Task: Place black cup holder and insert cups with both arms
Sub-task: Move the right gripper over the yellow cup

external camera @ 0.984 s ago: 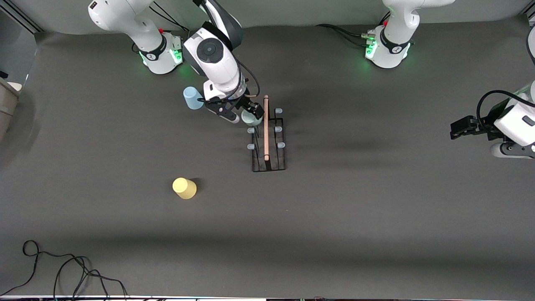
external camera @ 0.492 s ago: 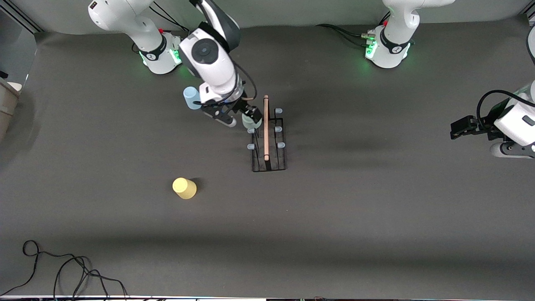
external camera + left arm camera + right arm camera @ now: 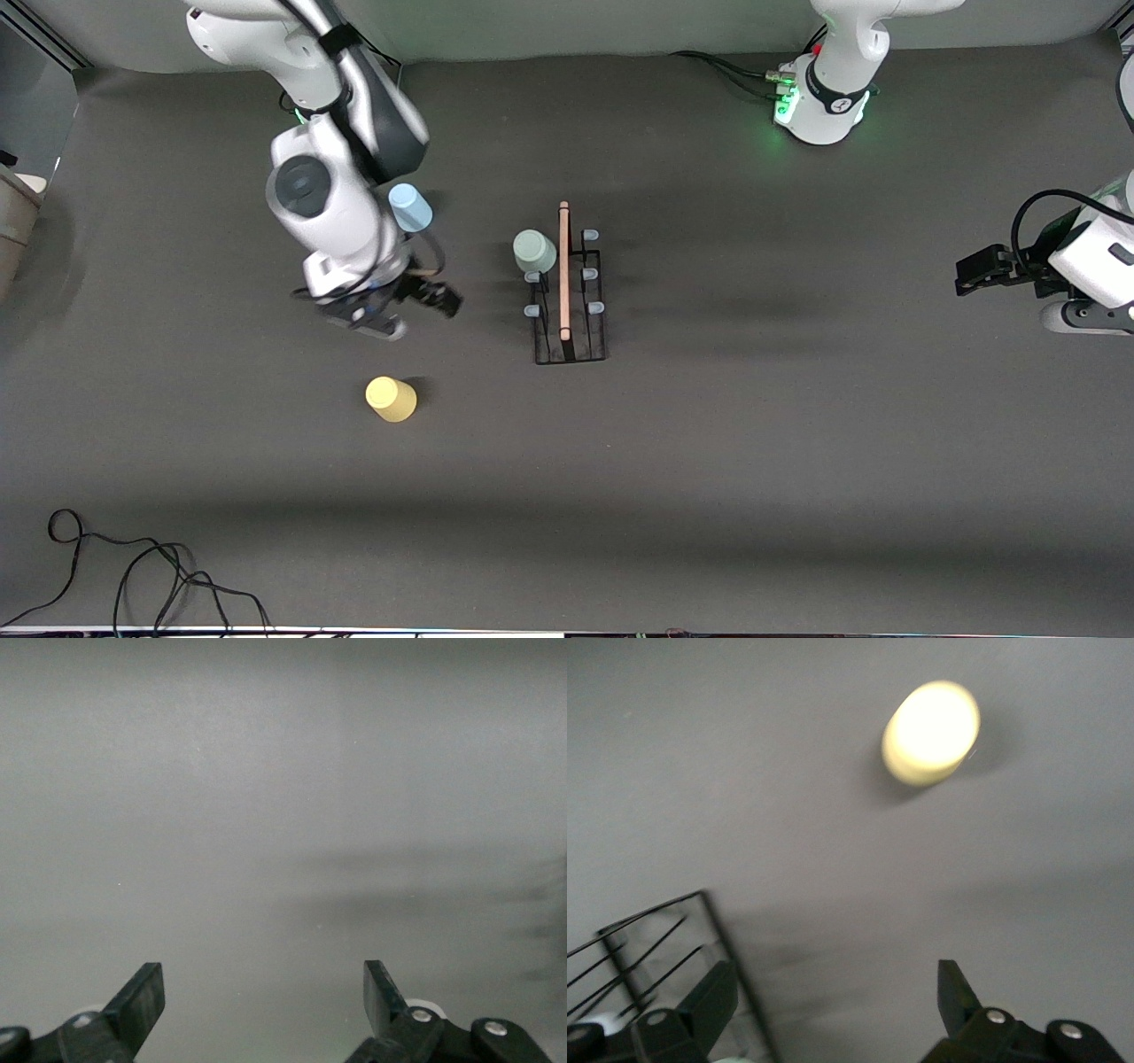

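Note:
My right gripper should next grab the yellow cup by its round side (image 3: 393,408), so the cup can go into the black cup holder (image 3: 569,330).
The black cup holder (image 3: 569,330) stands mid-table, its wooden rod (image 3: 563,270) pointing toward the front camera. A pale grey-green cup (image 3: 534,251) sits upside down on one of its prongs. The light blue cup (image 3: 410,207) and the yellow cup (image 3: 391,398) stand on the table toward the right arm's end. My right gripper (image 3: 414,315) hangs open and empty over the table between those two cups. Its wrist view shows the yellow cup (image 3: 930,734), the holder's wire (image 3: 647,948) and the open right gripper (image 3: 833,997). My left gripper (image 3: 966,273) waits open at the left arm's end, seen as the left gripper (image 3: 264,992) over bare table.
A black cable (image 3: 133,567) lies coiled near the front edge at the right arm's end. The dark mat (image 3: 753,443) runs bare from the holder toward the left arm and the front camera. Both green-lit bases stand along the top.
My right gripper has drawn away from the grey-green cup, which stays on the holder's prong, and has swung toward the right arm's end and the yellow cup. The left arm has not moved.

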